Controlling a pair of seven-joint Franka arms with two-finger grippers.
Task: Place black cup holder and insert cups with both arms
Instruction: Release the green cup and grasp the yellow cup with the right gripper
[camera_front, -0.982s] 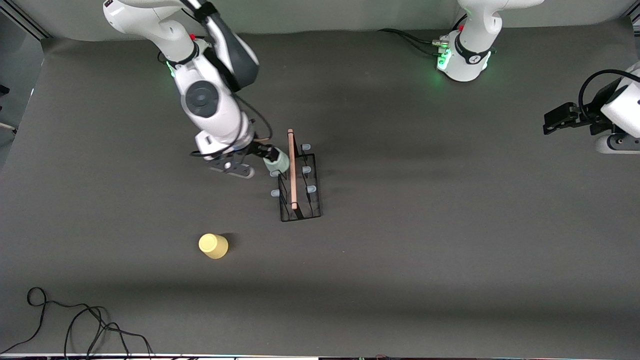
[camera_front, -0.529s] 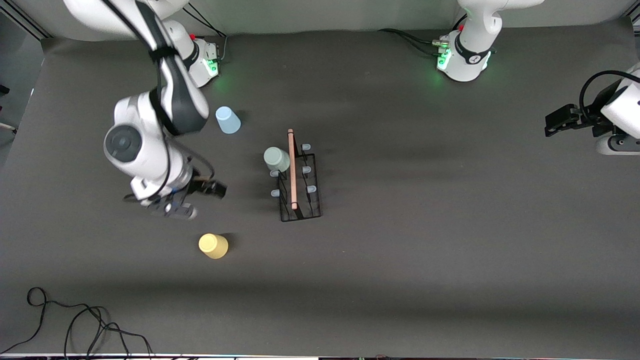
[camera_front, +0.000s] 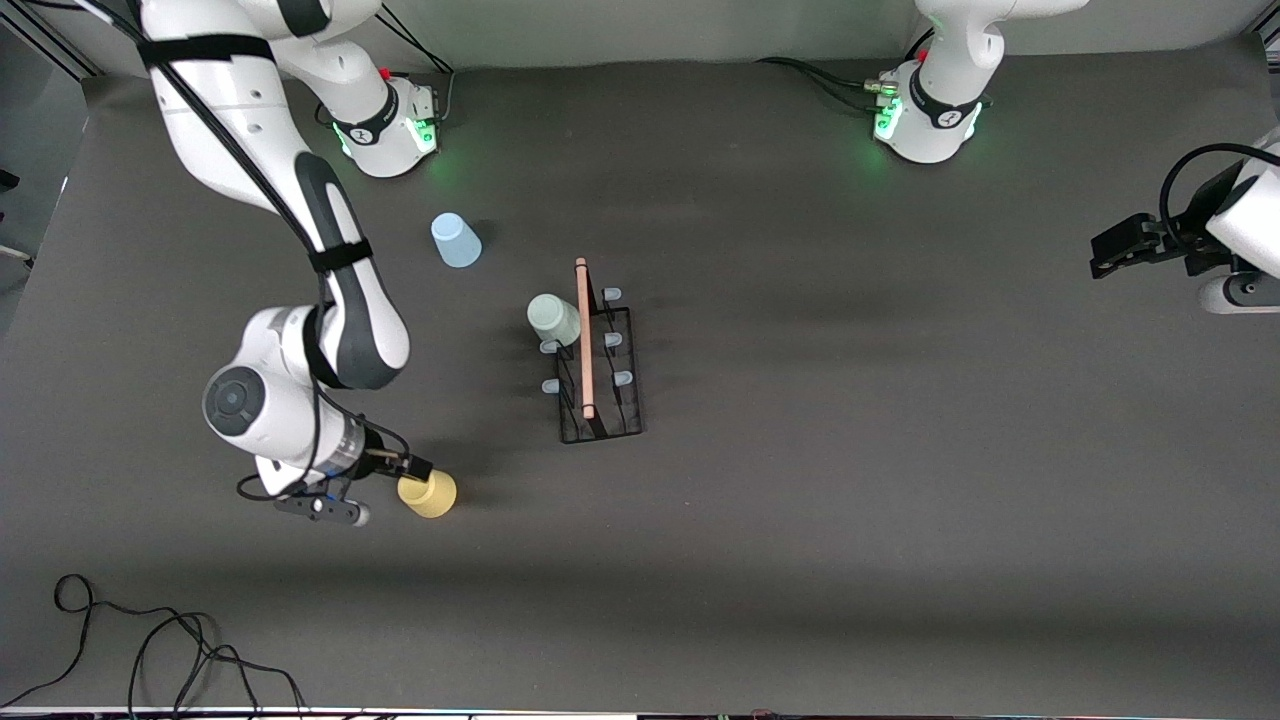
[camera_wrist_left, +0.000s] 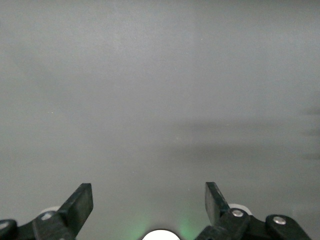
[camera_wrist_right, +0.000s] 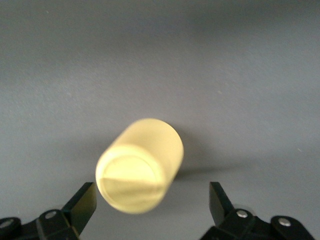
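Observation:
The yellow cup's top (camera_wrist_right: 131, 177) is still ahead of my right gripper's open fingers in the wrist view, so it is too early to close. The gripper should lower about 3 cm next, then close on the cup.
The black cup holder (camera_front: 610, 400) with its wooden rod handle (camera_front: 583, 340) stands mid-table. The pale grey-green cup (camera_front: 553, 318) sits on one of its pegs, on the side toward the right arm's end. The light blue cup (camera_front: 455, 240) stands on the table near the right arm's base. The yellow cup (camera_front: 430, 494) is on the table nearer the front camera. My right gripper (camera_front: 410, 472) is open right at the yellow cup; in the right wrist view the cup (camera_wrist_right: 142, 162) sits just ahead of the open gripper (camera_wrist_right: 152, 200), not gripped. My left gripper (camera_front: 1108, 248) is open and empty at the left arm's end of the table, waiting; it also shows in the left wrist view (camera_wrist_left: 149, 197).
A loose black cable (camera_front: 150, 640) lies at the table's edge nearest the front camera, at the right arm's end. The dark mat (camera_front: 850, 500) covers the table.
My right gripper let go of the grey-green cup, leaving it on the rack's peg, and swung toward the front camera to the yellow cup. The left arm barely moved.

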